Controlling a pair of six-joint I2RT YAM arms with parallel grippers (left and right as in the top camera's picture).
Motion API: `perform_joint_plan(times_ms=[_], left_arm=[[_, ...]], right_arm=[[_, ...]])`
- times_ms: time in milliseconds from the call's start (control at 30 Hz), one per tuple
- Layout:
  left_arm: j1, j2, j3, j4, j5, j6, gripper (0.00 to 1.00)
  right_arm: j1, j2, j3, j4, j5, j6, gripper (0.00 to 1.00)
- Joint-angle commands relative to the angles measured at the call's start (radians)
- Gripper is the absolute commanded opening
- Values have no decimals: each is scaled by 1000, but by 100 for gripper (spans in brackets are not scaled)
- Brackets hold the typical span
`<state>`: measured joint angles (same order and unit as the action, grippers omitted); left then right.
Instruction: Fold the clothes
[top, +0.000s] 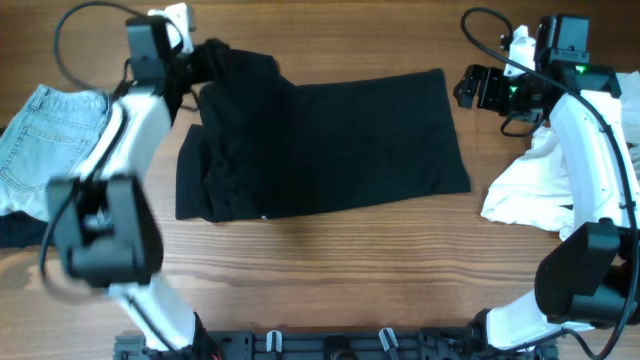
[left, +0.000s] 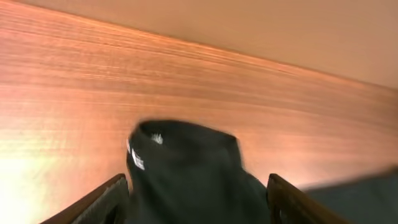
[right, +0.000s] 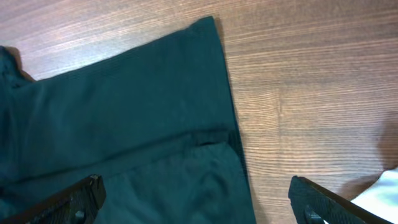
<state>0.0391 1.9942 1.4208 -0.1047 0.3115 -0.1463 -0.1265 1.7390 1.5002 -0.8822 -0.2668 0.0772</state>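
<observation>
My left gripper grabs the black garment's bunched far corner next, to fold the garment's far edge over toward the garment's near edge.
A black garment (top: 330, 140) lies spread across the middle of the wooden table, its left part folded over in thick layers. Its top-left corner is bunched up. My left gripper (top: 205, 62) is at that bunched corner. In the left wrist view its fingers (left: 199, 205) stand wide apart, with the black cloth (left: 186, 168) between them. My right gripper (top: 468, 88) is open and empty just beyond the garment's top-right corner. In the right wrist view its fingers (right: 196, 199) hover over the garment's right edge (right: 124, 124).
Light blue jeans (top: 45, 140) lie at the left edge, with a dark cloth (top: 20, 232) below them. A crumpled white garment (top: 530, 190) lies at the right under the right arm; it also shows in the right wrist view (right: 382, 193).
</observation>
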Motion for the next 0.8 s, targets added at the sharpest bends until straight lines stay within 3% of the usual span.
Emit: perform_joint_plan(times_ms=[0,133,200,233,267,367,400,433,567,767], left_arm=[[-10,185,75,92,16,6,71],[-39,290,76,209,32,1,67],[-49,304,76,217,33,0,43],[-49,304,76,214,32,-18,13],[-46,299,76,212,34,-61,4],[-28,229,77,174,124,-102,4],[-28,201,77,148,131,-103,4],[-31,160,77,103,130,-105,4],[-53,27,77,-144,130,-105,4],[-74,21,76,-407,130,-105,4]], right_arm=[[6,-2,-3,3,-24,13,100],[11,3,-3,21,-23,31,99],[30,25,-4,42,-23,31,90],[44,42,-4,53,-23,31,86],[57,68,-4,77,-11,31,80],[69,138,-4,199,22,31,73],[69,165,-4,264,22,34,74],[69,204,-4,364,22,35,82],[72,386,-4,637,18,122,83],[128,544,-4,766,35,134,83]])
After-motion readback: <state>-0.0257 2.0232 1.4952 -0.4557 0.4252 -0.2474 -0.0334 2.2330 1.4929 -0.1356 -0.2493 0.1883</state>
